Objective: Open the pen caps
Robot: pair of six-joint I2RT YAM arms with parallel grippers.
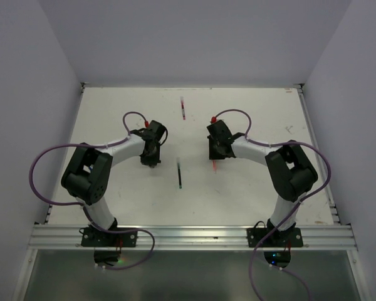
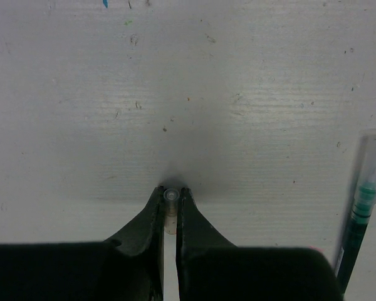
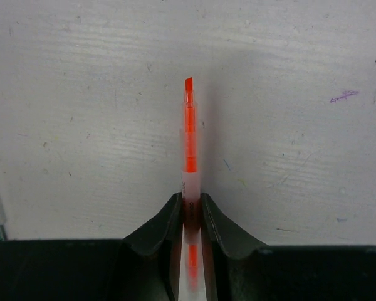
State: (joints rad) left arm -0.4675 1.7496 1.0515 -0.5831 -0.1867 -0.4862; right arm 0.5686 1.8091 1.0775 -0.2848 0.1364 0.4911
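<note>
The pen cap (image 2: 170, 196) sits just above flat, empty table, away from the dark pen, and would end there, so it is time for my left gripper to open now.
A small clear whitish pen cap (image 2: 170, 196) sits pinched between the fingertips of my left gripper (image 2: 170, 192), open end facing the camera, just above the white table. In the top view the left gripper (image 1: 151, 159) points down at the table left of centre. My right gripper (image 3: 190, 200) has its jaws close against the whitish barrel of an uncapped red pen (image 3: 189, 132). The pen's orange-red tip points away from the gripper, low over the table. From above, the right gripper (image 1: 215, 155) is right of centre, and the red pen (image 1: 213, 167) pokes out below it.
A dark pen with a green insert (image 1: 179, 175) lies between the two arms; the same pen (image 2: 358, 216) shows at the right edge of the left wrist view. Another pen (image 1: 183, 108) lies farther back near the middle. The table's raised rim (image 1: 313, 144) runs along the right.
</note>
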